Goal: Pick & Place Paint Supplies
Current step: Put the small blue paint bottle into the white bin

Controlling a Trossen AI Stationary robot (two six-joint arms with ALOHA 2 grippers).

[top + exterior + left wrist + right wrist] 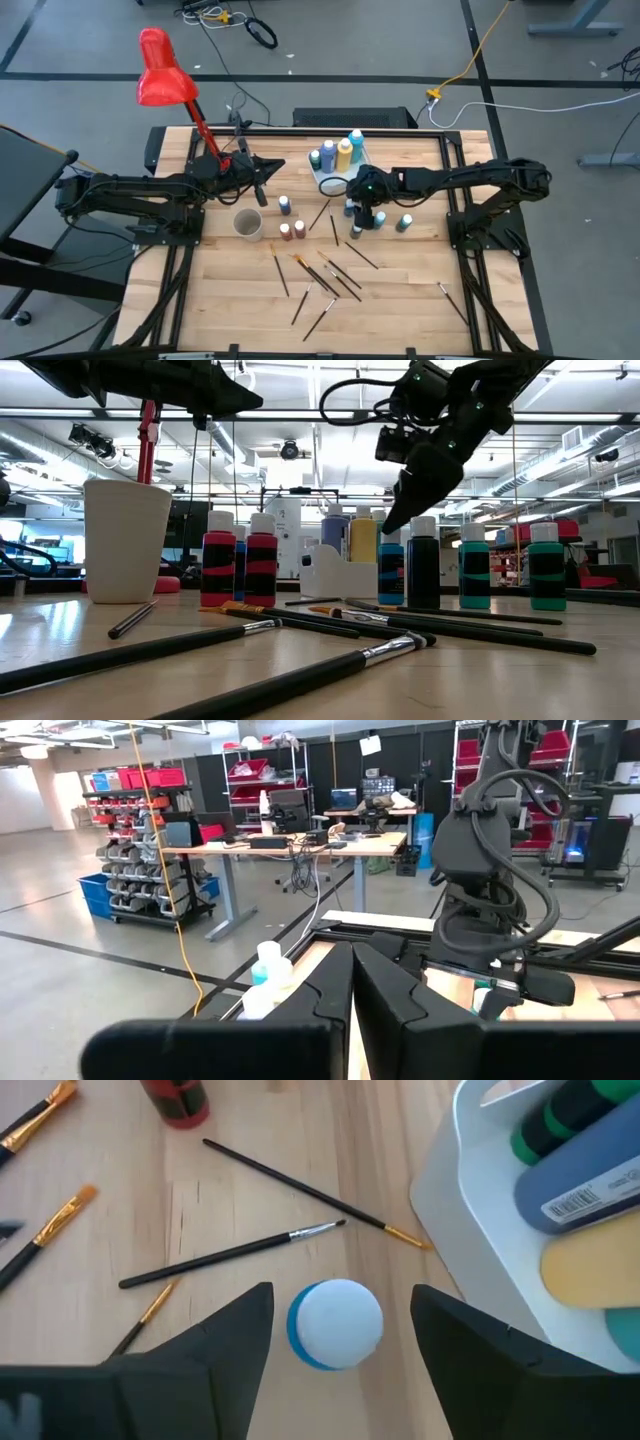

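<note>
I should close my right gripper now. Closing now would catch the blue bottle. Its fingers are beside the white cap (pixel 341 1323) in the right wrist view.
My right gripper (pixel 340 1315) is open and points down. Its fingers stand on either side of a white-capped blue paint bottle (pixel 335 1323) without touching it. That bottle stands upright on its base (pixel 392 565) among other bottles (pixel 355 212) by the table's middle. Red bottles (pixel 240 565), a dark blue one (pixel 423 568) and teal ones (pixel 474 568) also stand on the wood. Thin dark-handled paintbrushes (pixel 325 275) lie flat, scattered toward the near edge. My left gripper (pixel 352 982) is shut and hovers over the far left of the table (pixel 262 178).
A white tray (pixel 332 182) on the far side holds blue, yellow and teal bottles (pixel 585 1190) close to my right gripper. A beige cup (pixel 248 223) stands left of centre. A red lamp (pixel 160 70) rises at the far left corner. One brush (pixel 452 300) lies near the right edge.
</note>
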